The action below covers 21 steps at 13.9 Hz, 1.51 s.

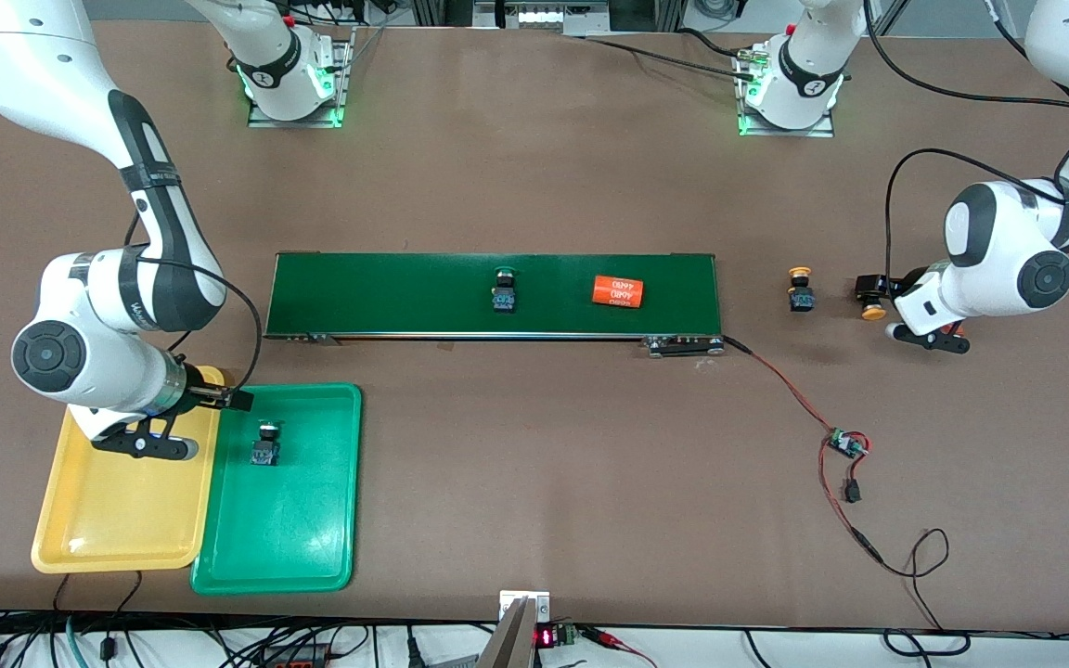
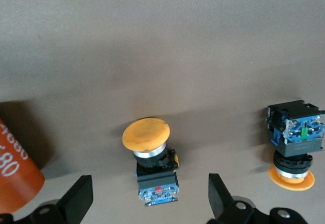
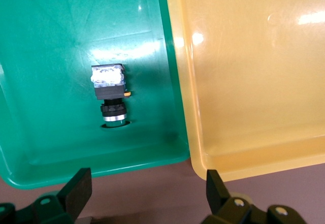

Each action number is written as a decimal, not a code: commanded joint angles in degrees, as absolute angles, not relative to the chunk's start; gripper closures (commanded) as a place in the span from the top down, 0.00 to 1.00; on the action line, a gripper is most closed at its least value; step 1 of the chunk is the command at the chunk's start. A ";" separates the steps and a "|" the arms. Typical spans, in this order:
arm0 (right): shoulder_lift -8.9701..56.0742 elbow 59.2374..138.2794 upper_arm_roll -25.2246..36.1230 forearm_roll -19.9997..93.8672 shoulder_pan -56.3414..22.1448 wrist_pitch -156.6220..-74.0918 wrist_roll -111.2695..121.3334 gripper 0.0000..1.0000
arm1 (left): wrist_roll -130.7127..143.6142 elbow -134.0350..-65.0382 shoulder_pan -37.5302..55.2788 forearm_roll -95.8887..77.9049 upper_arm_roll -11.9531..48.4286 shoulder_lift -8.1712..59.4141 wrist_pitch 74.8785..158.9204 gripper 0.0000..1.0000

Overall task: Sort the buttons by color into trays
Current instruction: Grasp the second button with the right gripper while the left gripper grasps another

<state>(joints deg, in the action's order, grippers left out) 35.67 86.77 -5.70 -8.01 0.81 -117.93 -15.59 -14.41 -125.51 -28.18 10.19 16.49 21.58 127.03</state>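
The yellow button isn't between my left gripper's fingers yet: they are above the button's body in the left wrist view. They would miss it if they closed now, so my left gripper should first go lower.
One green button (image 1: 504, 289) stands on the dark green conveyor belt (image 1: 386, 292). Another green button (image 1: 265, 445) lies in the green tray (image 1: 312, 547); it also shows in the right wrist view (image 3: 110, 94). The yellow tray (image 1: 117, 529) beside it holds no button. Two yellow buttons (image 1: 801, 289) (image 1: 871, 297) sit on the table off the belt's end by the left arm. My left gripper (image 1: 932, 336) is open and low beside them. In its wrist view one yellow button (image 2: 150, 158) lies between the open fingers and the other (image 2: 294, 142) is off to the side. My right gripper (image 1: 145, 443) is open and empty over the yellow tray (image 3: 254, 82) by its edge with the green tray (image 3: 51, 148).
An orange cylinder with white print (image 1: 616, 290) lies on the belt. Another orange cylinder (image 2: 15, 168) lies close to the left gripper. A red and black cable with a small circuit board (image 1: 845, 443) runs from the belt's end toward the front camera.
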 commanded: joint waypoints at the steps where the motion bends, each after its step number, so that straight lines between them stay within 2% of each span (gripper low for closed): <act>1: 33.75 88.68 -6.68 -7.73 1.50 -116.64 -15.38 1.00 | -13.89 -127.61 -28.74 9.49 16.96 22.67 130.16 1.00; 6: 29.20 91.92 -6.85 -5.01 1.32 -113.82 -15.90 1.00 | -13.89 -128.14 -28.74 9.49 16.96 23.29 131.57 1.00; 7: 27.35 93.41 -7.81 -2.75 1.23 -111.99 -16.43 1.00 | -14.67 -128.14 -28.83 9.49 16.96 23.38 131.49 0.93; 8: 25.16 95.52 -9.13 -1.07 1.23 -111.62 -16.78 1.00 | -14.85 -128.14 -28.92 9.49 16.96 23.38 131.22 0.77; 10: 19.97 102.71 -10.89 -0.79 0.97 -115.03 -17.05 1.00 | -15.11 -128.14 -29.26 9.49 16.96 23.29 130.61 0.38; 12: 14.62 111.75 -13.35 -0.70 0.27 -121.52 -20.62 1.00 | -17.13 -128.06 -29.27 9.49 16.96 23.12 129.29 0.11; 13: 12.24 116.41 -14.75 -0.70 -0.78 -126.16 -24.22 1.00 | -18.36 -127.80 -29.27 9.49 16.96 22.51 128.50 0.04; 15: 11.25 120.92 -17.39 -0.70 -4.46 -131.82 -32.82 1.00 | -19.07 -126.48 -29.09 9.58 17.75 20.05 126.40 0.01; 17: 12.74 120.76 -17.40 -0.79 -10.43 -132.54 -38.03 1.00 | -19.68 -125.69 -28.39 9.58 19.59 16.72 125.16 0.01; 21: 14.59 120.67 -17.49 -0.97 -15.46 -135.61 -41.22 1.00 | -18.99 -122.09 -22.87 8.62 24.77 13.01 124.28 0.01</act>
<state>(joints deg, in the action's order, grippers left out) 14.16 120.31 -17.88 -1.10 -14.58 -133.51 -40.58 -18.60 -123.24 -26.02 10.10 23.00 15.34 125.96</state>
